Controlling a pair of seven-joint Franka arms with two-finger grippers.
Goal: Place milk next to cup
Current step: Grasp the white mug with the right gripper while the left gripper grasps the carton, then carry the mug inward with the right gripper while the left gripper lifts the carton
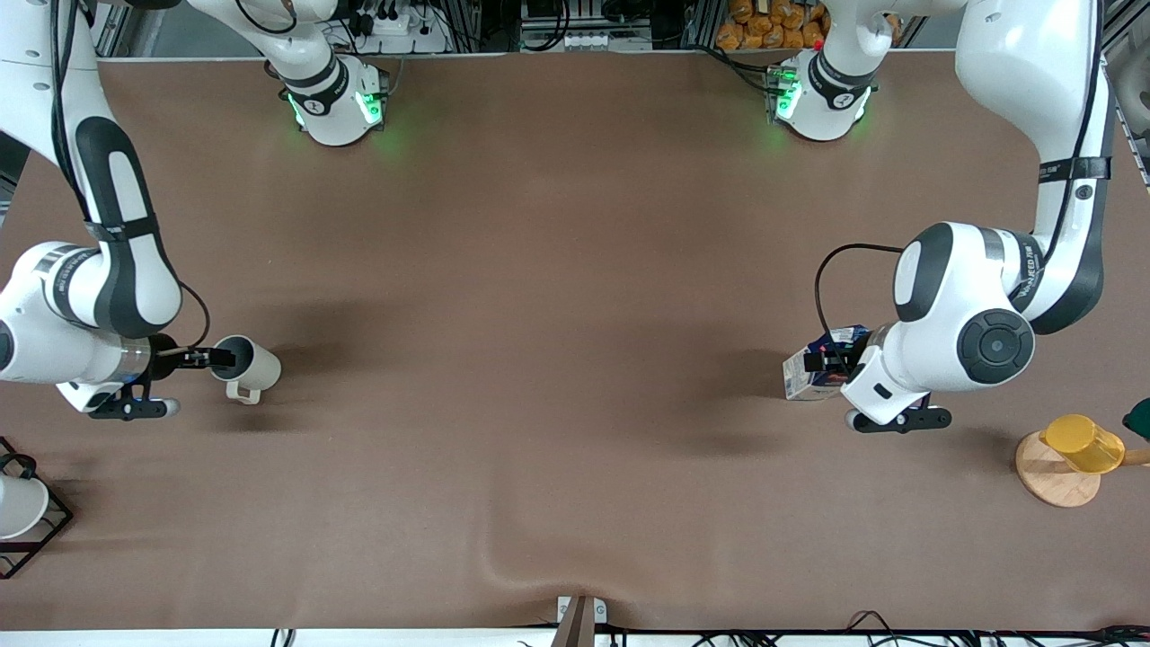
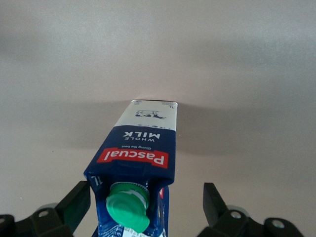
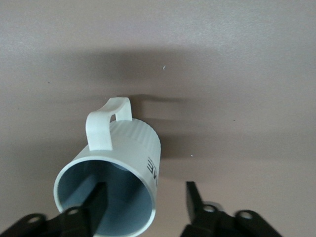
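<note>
My left gripper is to take hold of the milk's end with the cap next, so that it can put the milk beside the white cup [image 1: 256, 364].
The milk [image 1: 802, 376], a dark blue carton with a green cap [image 2: 127, 207], stands upright on the brown table at the left arm's end, its capped top toward my left gripper [image 1: 825, 361]. In the left wrist view the milk [image 2: 140, 148] lies between the open fingers of the left gripper [image 2: 145, 192], with a clear gap at one finger [image 2: 212, 202]. The white cup [image 1: 256, 364] stands upright at the right arm's end, its mouth toward my right gripper [image 1: 208, 358]. In the right wrist view the right gripper [image 3: 145, 190] is open, with one finger inside the cup [image 3: 133, 143] and one outside.
A yellow cup [image 1: 1083, 442] hangs on a wooden mug stand [image 1: 1051, 481] near the left arm's end. A white cup [image 1: 18, 508] sits in a black wire rack [image 1: 40, 539] at the right arm's end. The brown cloth has a ridge [image 1: 539, 557] near the front edge.
</note>
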